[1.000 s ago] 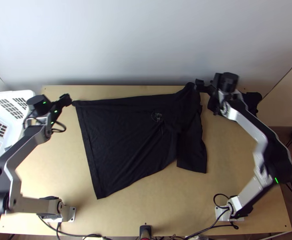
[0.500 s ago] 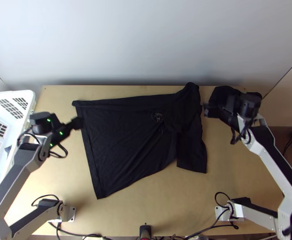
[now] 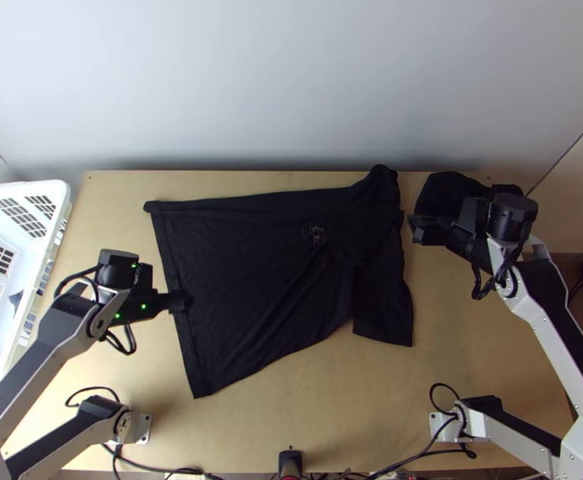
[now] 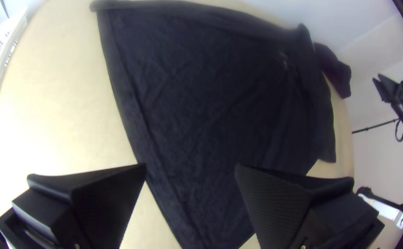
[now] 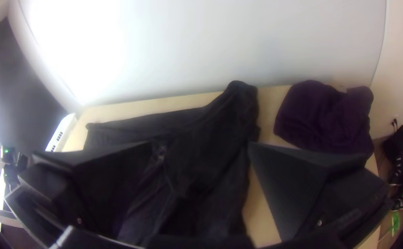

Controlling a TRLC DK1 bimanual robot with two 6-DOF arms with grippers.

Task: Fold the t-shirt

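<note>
The black t-shirt will be folded toward its long straight side edge, so my left gripper will grab it by its hem next.
In the top view my left gripper is above the left edge of the black t-shirt, and my right gripper is beside its upper right part. The shirt lies spread at the left, with its right side folded over and bunched toward the far corner. In the left wrist view my left gripper stands open over the hem of the shirt, holding nothing. In the right wrist view my right gripper is open, with the shirt below and between its fingers.
A bunched dark purple cloth lies at the table's far right corner. A white plastic basket stands at the left edge. Bare wood of the table shows in front of the shirt.
My left gripper has come toward the near edge and to the right, over the shirt's left edge. My right gripper has moved right and nearer, away from the shirt's far corner. The shirt lies unchanged.
</note>
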